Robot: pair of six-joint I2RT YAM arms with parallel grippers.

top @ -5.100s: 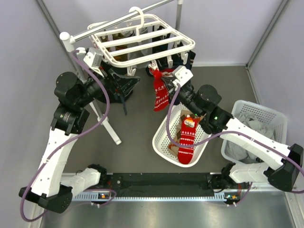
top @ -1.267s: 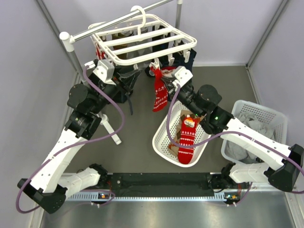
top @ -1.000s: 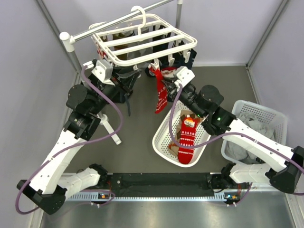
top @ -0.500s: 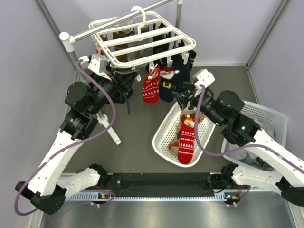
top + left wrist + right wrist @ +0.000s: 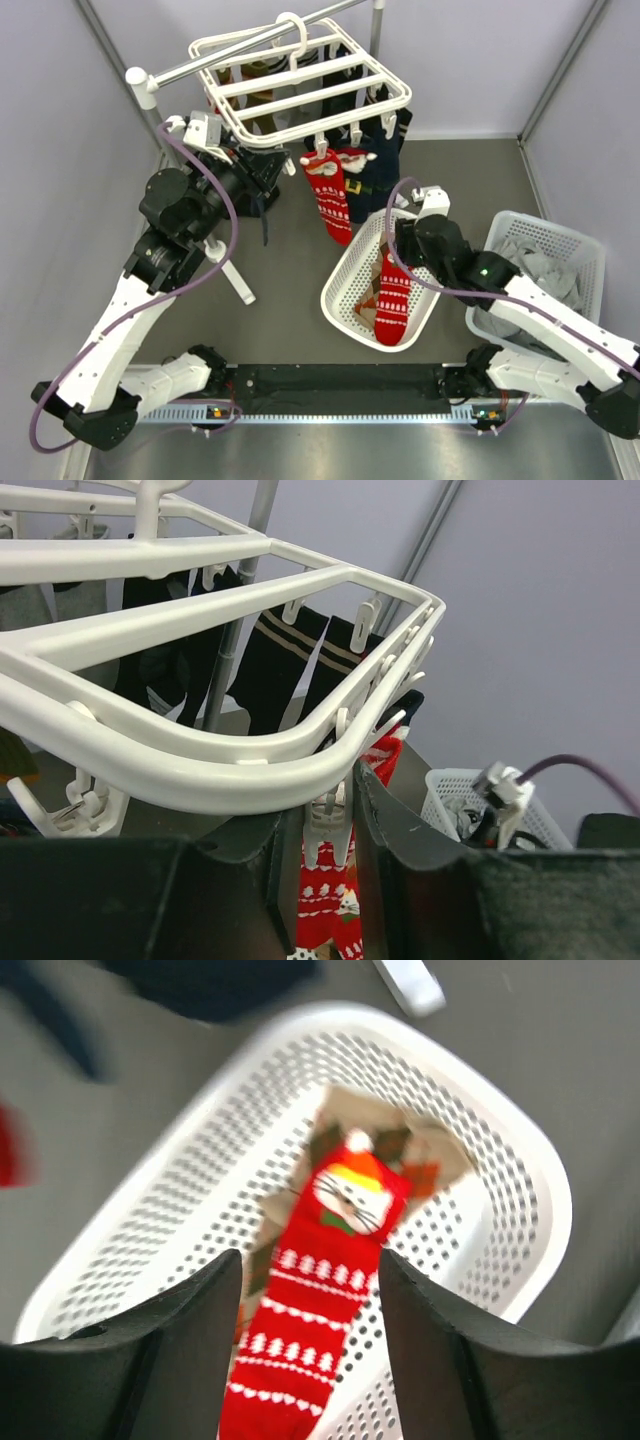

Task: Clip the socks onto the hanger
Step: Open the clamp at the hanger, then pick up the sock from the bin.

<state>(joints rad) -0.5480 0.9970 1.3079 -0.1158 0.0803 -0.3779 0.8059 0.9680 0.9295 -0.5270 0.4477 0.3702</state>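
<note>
The right gripper grabs the red sock by its white-whiskered face (image 5: 353, 1199) next, which leaves the sock's cuff edge free to clip to the hanger.
The white hanger (image 5: 300, 75) hangs from a rail, with dark socks (image 5: 372, 170) and a red snowflake sock (image 5: 331, 196) clipped along its near edge. My left gripper (image 5: 272, 166) is at that edge. In the left wrist view the left gripper (image 5: 318, 800) is shut on a small white clip (image 5: 328, 832) under the hanger rim (image 5: 200, 770), and the red sock (image 5: 335, 905) dangles below. My right gripper (image 5: 393, 238) is open and empty over the oval basket. Another red sock (image 5: 325, 1290) with a white-whiskered face lies in that basket, straight below the right gripper (image 5: 308, 1258).
The oval white basket (image 5: 335, 300) sits on the floor in the middle, its rim (image 5: 525, 1170) wide in the right wrist view. A square white basket (image 5: 590, 250) of grey laundry stands at the right. The stand's pole (image 5: 215, 245) and rail (image 5: 215, 58) are at the left.
My right gripper has opened and let go of the red snowflake sock, which now hangs from the hanger. The right arm has dropped back over the oval basket. The hanger swung slightly.
</note>
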